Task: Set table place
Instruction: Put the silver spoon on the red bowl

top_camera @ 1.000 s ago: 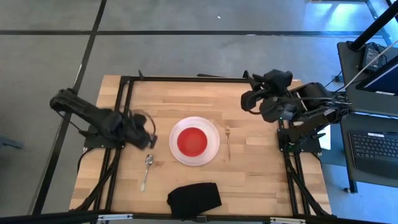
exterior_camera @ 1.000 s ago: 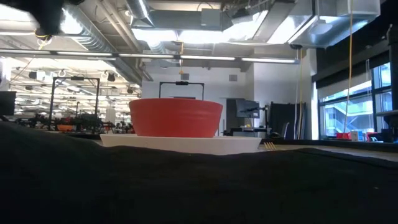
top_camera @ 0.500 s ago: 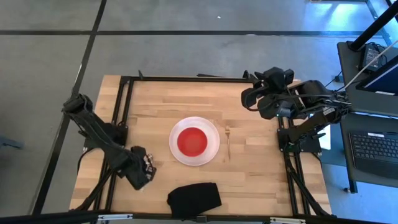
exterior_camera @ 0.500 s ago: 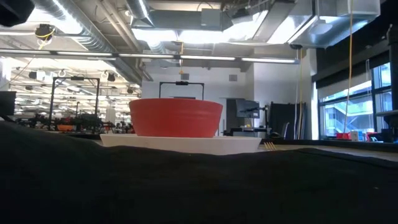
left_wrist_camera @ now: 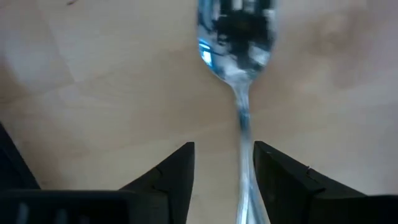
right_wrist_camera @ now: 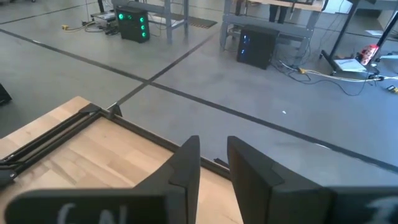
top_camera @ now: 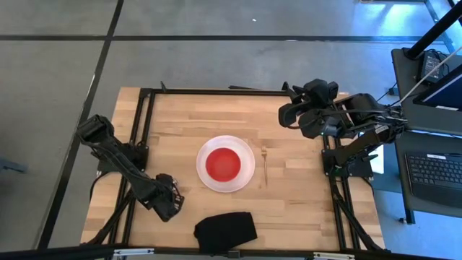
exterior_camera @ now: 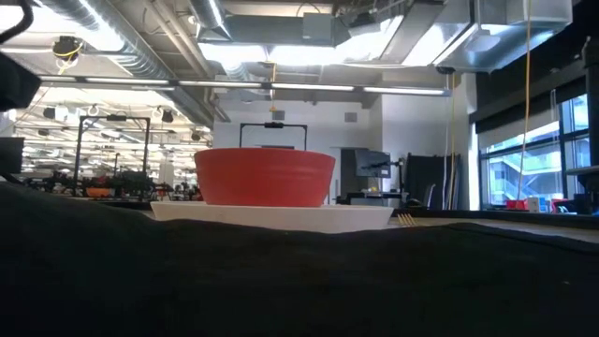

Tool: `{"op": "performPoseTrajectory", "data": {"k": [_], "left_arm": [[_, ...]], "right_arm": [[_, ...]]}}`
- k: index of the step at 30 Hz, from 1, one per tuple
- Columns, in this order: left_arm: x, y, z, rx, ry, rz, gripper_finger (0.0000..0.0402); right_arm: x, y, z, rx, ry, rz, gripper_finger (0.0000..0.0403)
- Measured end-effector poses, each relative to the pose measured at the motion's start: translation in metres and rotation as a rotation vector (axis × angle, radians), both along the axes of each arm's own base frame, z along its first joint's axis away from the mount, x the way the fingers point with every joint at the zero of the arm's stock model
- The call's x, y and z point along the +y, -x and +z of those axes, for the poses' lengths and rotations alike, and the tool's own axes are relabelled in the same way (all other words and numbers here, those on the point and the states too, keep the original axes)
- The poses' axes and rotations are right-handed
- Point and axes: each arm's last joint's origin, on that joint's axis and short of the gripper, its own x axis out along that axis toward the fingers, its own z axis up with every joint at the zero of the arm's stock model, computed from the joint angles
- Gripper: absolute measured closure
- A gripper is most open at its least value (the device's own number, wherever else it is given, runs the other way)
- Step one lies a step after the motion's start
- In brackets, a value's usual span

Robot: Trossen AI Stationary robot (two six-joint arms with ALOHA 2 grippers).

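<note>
The spoon's bowl is broad and rounded. My left gripper should grab the spoon by its slim, straight handle next.
A round white plate lies at the middle of the wooden table with a red bowl standing in it; both show in the low view. A slim fork lies flat to the plate's right. The silver spoon lies flat on the wood left of the plate. In the high view my left gripper hides it. My left gripper is low over the spoon and open, with one finger on each side of the handle. My right gripper is part open and empty over the table's far right.
A black cloth lies bunched at the table's near edge and fills the lower part of the low view. The black metal frame runs around the tabletop. Bare wood lies between the fork and the right frame rail.
My left gripper has swung from beside the plate's left rim toward the table's near edge and come down over the spoon, covering it in the high view. The spoon, plate, bowl and fork have stayed where they were.
</note>
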Motion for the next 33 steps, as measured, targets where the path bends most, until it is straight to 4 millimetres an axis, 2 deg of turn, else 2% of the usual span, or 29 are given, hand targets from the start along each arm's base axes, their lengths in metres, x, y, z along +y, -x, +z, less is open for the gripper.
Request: {"op": "performPoseTrajectory", "data": {"k": [8,27,30,33], "left_arm": [[-0.003,-0.003,-0.008,-0.066,0.061,0.0,0.025],[-0.003,-0.003,-0.017,-0.068,0.087,0.026,0.0253],[-0.003,-0.002,-0.017,-0.062,0.092,0.025,0.0268],[-0.003,-0.002,-0.017,-0.033,0.119,0.026,0.0306]], "right_arm": [[0.0,0.0,0.0,0.0,0.0,0.0,0.0318],[0.0,0.0,0.0,0.006,0.005,0.001,0.0318],[0.0,0.0,0.0,0.01,0.007,0.001,0.0318],[0.0,0.001,0.0,0.013,0.009,0.002,0.0318]]}}
